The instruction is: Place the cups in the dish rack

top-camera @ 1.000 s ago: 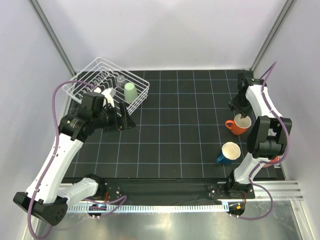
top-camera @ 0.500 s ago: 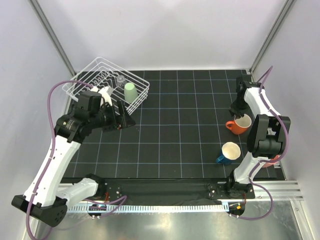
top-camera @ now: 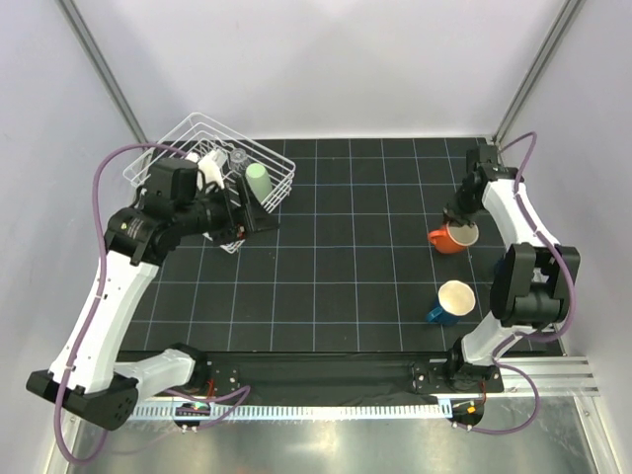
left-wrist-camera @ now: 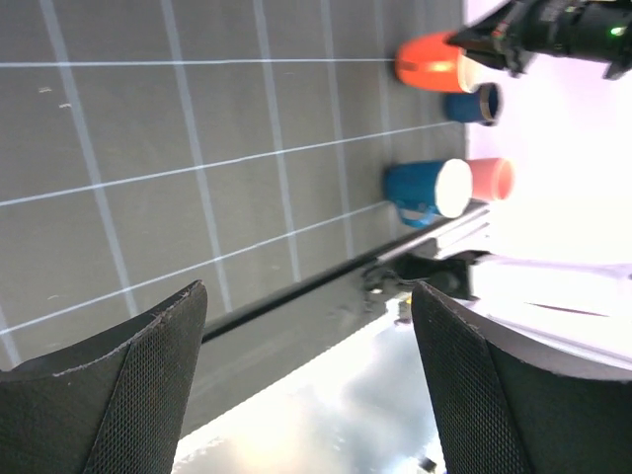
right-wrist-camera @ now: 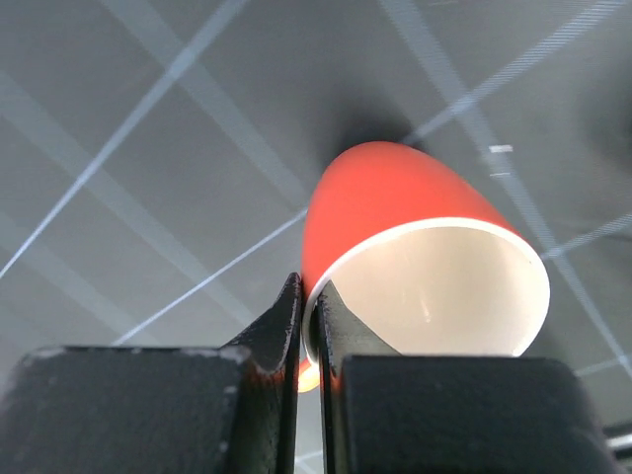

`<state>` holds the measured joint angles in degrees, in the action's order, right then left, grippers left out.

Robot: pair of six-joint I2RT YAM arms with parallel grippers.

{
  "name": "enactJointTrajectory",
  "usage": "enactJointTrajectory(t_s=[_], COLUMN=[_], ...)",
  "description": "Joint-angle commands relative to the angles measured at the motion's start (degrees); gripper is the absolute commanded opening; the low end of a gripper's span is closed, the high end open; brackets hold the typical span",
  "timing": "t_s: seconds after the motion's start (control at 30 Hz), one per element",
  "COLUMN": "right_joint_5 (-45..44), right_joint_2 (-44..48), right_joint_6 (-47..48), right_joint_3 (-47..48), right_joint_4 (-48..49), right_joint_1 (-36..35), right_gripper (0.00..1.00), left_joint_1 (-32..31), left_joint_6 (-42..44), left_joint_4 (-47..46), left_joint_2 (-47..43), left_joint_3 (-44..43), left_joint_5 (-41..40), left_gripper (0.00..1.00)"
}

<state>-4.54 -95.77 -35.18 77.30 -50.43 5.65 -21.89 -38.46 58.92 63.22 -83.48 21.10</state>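
Observation:
Next, my left gripper grabs the orange cup to load it opening-down into the rack point(top-camera: 163, 150). It takes its handle point(top-camera: 435, 237) from the side opposite the cup's rim.
The orange cup point(top-camera: 446, 240) is pinched at its rim by my right gripper point(top-camera: 460, 219), one finger inside and one outside; it hangs tilted over the mat at the right. In the right wrist view the shut gripper point(right-wrist-camera: 308, 292) holds the orange cup point(right-wrist-camera: 380, 202) with its cream inside showing. The dark blue mug point(top-camera: 450, 302) stands nearer the front. The white dish rack point(top-camera: 163, 150) sits at the back left and holds a pale green cup point(top-camera: 257, 181) and a clear glass point(top-camera: 237, 157). My left gripper point(top-camera: 253, 213) hovers open and holding nothing beside the rack's right edge. A pink cup point(left-wrist-camera: 491, 179) shows beyond the blue mug point(left-wrist-camera: 423, 190).
The black gridded mat point(top-camera: 346, 257) covers the table. A metal rail point(top-camera: 553, 373) runs along the near edge by the arm bases. White walls and slanted frame posts point(top-camera: 104, 79) close in the back and sides.
My right gripper has shut on the orange cup's rim and drawn it a little to the left, tilted. The left arm has risen and swung toward the rack, still open.

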Motion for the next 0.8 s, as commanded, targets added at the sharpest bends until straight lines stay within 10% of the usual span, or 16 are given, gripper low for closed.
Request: enactJointTrajectory(t_s=[0.0,0.17,0.43,0.77], right_joint_5=[9.79,18.14,43.36,40.41], right_joint_2=[7.60,11.55,21.05,26.33], right_joint_6=[3.27,5.38,-11.90,-30.56], right_joint_3=[5.22,11.12,-0.62,-11.90], right_joint_4=[4.64,7.09,42.65,76.09], right_joint_1=[-3.79,-11.70,-20.58,-28.84], right_gripper=[0.04,0.04,0.04,0.04], left_joint_1=[-0.08,-0.08,-0.35,-4.56], left_joint_6=[-3.90,-14.33,-32.46,-39.05], left_joint_4=[-4.05,-15.92,-42.37,-50.80], left_joint_2=[2.43,3.92,4.45,5.60], left_joint_3=[-3.61,-0.73,8.77,10.44], left_joint_5=[7.01,15.80,23.46,21.08], left_gripper=[0.82,0.84,0.86,0.86])
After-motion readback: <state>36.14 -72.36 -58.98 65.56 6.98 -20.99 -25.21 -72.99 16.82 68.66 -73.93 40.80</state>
